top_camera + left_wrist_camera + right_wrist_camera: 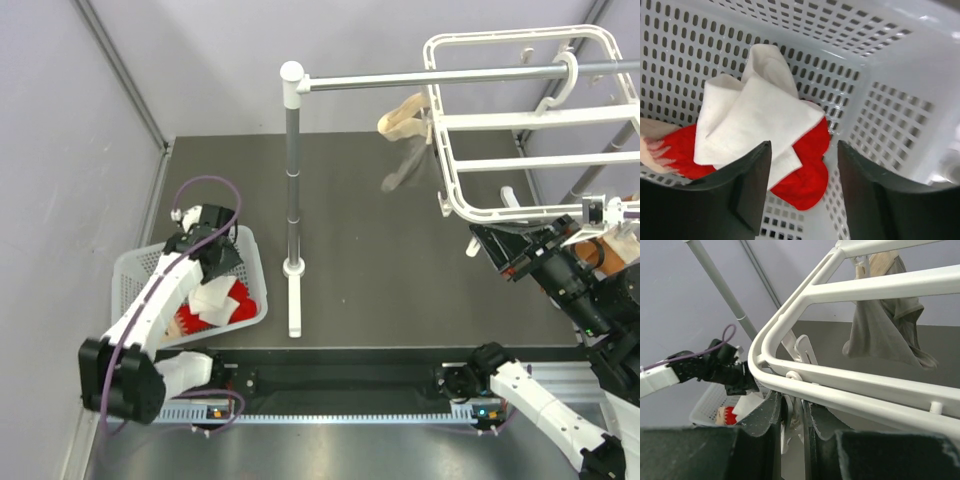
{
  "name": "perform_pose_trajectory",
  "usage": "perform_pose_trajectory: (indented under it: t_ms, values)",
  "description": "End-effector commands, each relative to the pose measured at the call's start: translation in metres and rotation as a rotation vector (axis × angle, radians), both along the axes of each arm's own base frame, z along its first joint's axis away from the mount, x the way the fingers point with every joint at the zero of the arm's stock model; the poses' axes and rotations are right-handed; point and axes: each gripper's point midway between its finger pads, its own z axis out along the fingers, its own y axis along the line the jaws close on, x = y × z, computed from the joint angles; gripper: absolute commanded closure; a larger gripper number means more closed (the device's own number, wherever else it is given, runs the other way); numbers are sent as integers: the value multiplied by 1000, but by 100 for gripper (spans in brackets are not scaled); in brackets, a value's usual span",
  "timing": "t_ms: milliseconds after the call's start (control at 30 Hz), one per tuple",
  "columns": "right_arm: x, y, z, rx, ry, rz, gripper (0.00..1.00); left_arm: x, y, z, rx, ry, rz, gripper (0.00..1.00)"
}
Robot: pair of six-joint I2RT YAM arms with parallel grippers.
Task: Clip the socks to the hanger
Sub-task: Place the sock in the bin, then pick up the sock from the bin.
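My left gripper grabs the white sock's edge over the red sock next, leaving cloth beyond my fingertips, to clip the white sock to the hanger.
In the left wrist view my left gripper (804, 147) stands open inside the basket, just above a folded white sock (755, 115) lying on a red sock (807, 187); nothing is between its fingers. A pale cuff (650, 147) shows at the left edge. From above, my left gripper (212, 265) hangs over these socks (212, 298). My right gripper (792, 412) is shut on a white clip peg (796, 407) hanging under the near rail of the white hanger (850, 387). A grey sock (880, 330) and a beige sock (881, 262) hang from a far clip.
The white perforated basket (130, 268) sits at the table's near left. A grey pole (292, 170) with a foot stands mid-table and carries the rail (430, 78) that holds the hanger (520, 120). The hung socks (404, 140) dangle left of the frame.
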Motion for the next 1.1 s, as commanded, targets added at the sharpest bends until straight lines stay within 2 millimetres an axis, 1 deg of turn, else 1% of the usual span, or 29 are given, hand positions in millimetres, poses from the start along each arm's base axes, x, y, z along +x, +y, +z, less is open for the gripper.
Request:
perform_pose_trajectory:
  t_ms: [0, 33, 67, 100, 133, 167, 200, 300, 367, 400, 467, 533, 600, 633, 667, 767, 800, 833, 933, 1033, 1067]
  values:
    - [0, 1, -1, -21, -10, 5, 100, 4, 10, 54, -7, -263, 90, 36]
    - [0, 1, 1, -20, -12, 6, 100, -5, 18, 48, 13, -267, 118, 36]
    - [0, 1, 2, -23, -15, 9, 100, -12, 23, 48, 22, -284, 150, 34]
    - [0, 1, 2, -23, -14, 9, 100, -17, 25, 53, 2, -324, 177, 34]
    - [-1, 1, 3, -24, -20, 10, 100, -24, 28, 46, 6, -314, 195, 33]
    - [-1, 1, 2, -26, -16, 10, 100, -29, 31, 43, 11, -308, 222, 30]
    - [-2, 1, 2, -25, -18, 13, 100, -33, 32, 39, 2, -296, 254, 29]
    - [-3, 1, -2, -28, -13, 17, 100, -35, 37, 27, 11, -255, 300, 31]
    - [-3, 1, -4, -29, -12, 19, 100, -32, 42, 26, -2, -256, 343, 33]
    - [-4, 1, -4, -28, -11, 19, 100, -25, 40, 26, -26, -270, 350, 34]
    - [-5, 2, -3, -25, -13, 27, 100, -23, 49, 25, -45, -275, 402, 35]
    - [-6, 3, -2, -24, -16, 33, 100, -23, 57, 18, -54, -268, 447, 36]
    - [-6, 4, -2, -25, -15, 39, 100, -27, 60, 4, -49, -226, 464, 35]
    - [-7, 3, -2, -25, -19, 39, 100, -27, 66, -1, -62, -219, 499, 35]
    - [-7, 4, -3, -27, -15, 41, 100, -28, 66, -9, -68, -191, 505, 36]
    - [-8, 3, -4, -28, -17, 37, 100, -26, 58, -28, -111, -152, 491, 39]
    - [-8, 2, -3, -25, -19, 38, 100, -28, 57, -34, -114, -136, 494, 40]
    - [-8, 3, -4, -29, -16, 40, 100, -29, 57, -37, -116, -131, 498, 43]
    - [-7, 4, -5, -26, -12, 40, 100, -29, 58, -39, -110, -144, 491, 48]
    - [-6, 5, -6, -22, -6, 42, 100, -26, 56, -36, -119, -162, 471, 66]
    - [-6, 4, -6, -22, -5, 39, 100, -26, 57, -34, -117, -170, 458, 77]
